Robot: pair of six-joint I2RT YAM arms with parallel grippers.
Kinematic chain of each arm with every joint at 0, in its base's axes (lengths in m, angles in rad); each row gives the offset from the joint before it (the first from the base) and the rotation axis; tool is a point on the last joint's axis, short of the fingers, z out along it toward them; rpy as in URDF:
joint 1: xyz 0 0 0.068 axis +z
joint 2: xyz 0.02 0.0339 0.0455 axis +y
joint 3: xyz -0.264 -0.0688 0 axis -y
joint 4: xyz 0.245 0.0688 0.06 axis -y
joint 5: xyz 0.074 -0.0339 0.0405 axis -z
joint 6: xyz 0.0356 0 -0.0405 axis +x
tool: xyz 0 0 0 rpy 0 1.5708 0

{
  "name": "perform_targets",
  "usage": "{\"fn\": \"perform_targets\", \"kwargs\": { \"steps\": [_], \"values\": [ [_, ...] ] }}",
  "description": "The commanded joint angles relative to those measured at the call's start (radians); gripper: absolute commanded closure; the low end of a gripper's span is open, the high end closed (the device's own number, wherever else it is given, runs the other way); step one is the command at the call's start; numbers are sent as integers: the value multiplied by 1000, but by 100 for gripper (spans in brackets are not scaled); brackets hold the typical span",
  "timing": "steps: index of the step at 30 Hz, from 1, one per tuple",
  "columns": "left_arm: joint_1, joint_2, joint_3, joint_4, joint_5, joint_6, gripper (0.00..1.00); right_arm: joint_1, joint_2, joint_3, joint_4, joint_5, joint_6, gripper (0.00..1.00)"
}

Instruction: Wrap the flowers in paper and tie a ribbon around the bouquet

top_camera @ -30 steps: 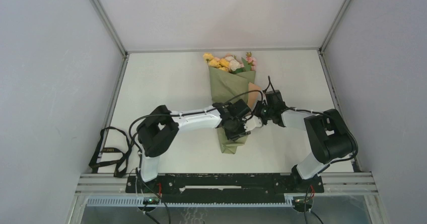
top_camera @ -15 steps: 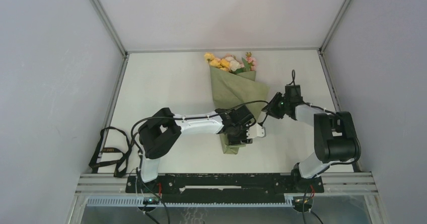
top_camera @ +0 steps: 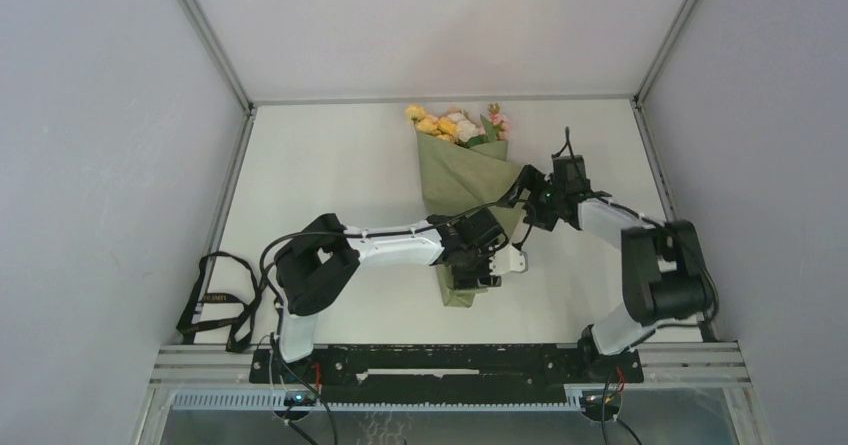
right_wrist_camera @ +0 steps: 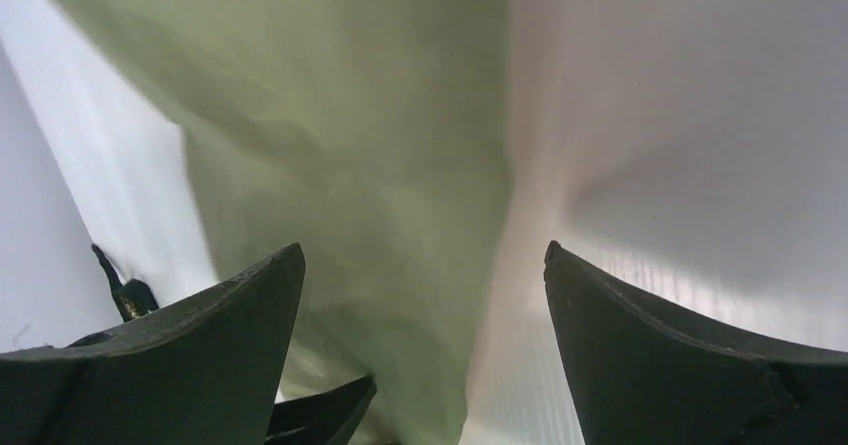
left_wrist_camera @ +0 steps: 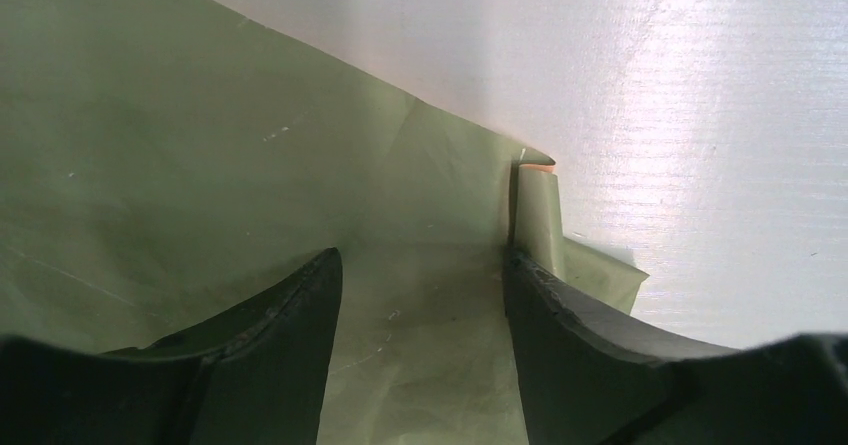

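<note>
I should next grab the paper (top_camera: 468,177) by its loose side edge (top_camera: 517,227) with my right gripper, so that the flowers are left free to stay wrapped inside.
The bouquet lies on the white table, its flowers (top_camera: 455,125) at the far end and the olive green paper (top_camera: 468,177) wrapped round them as a cone narrowing toward me. My left gripper (top_camera: 474,271) (left_wrist_camera: 422,260) is over the cone's narrow lower part, jaws apart, green paper (left_wrist_camera: 200,165) lying between them and an upright fold touching the right finger (left_wrist_camera: 560,315). My right gripper (top_camera: 522,189) (right_wrist_camera: 424,250) stands wide open at the cone's right edge, paper (right_wrist_camera: 380,145) below it, nothing held. The black ribbon (top_camera: 214,301) lies at the table's left edge, far from both grippers.
Grey walls enclose the table (top_camera: 330,165) on the left, right and back. The black base rail (top_camera: 450,360) with both arm bases runs along the near edge. Bare white table surface (right_wrist_camera: 700,115) lies right of the cone.
My right gripper has opened fully, let go and moved right, then farther up the cone's right edge. My left gripper has slid a little down the cone and widened its jaws.
</note>
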Motion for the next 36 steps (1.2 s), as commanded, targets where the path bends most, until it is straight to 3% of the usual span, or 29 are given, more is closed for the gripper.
{"fn": "perform_targets", "kwargs": {
  "steps": [1,10,14,19,22,29,32,36],
  "values": [
    [-14,-21,-17,-75,39,16,33,25,160,12,98,-131,78,1],
    [-9,-17,-22,-94,43,68,29,72,345,11,309,-252,197,6],
    [6,-17,-25,-92,53,73,29,86,361,8,356,-255,214,16],
    [6,-22,-9,-119,54,66,28,88,399,1,455,-308,249,60],
    [7,-52,49,-227,108,31,27,90,404,1,488,-328,258,99],
    [28,-140,250,-594,234,11,20,81,384,0,485,-327,246,100],
    [135,-216,239,-646,154,-19,16,85,380,1,479,-329,238,100],
    [386,-327,131,-618,-20,-67,11,95,386,1,481,-331,234,100]
  ]
}}
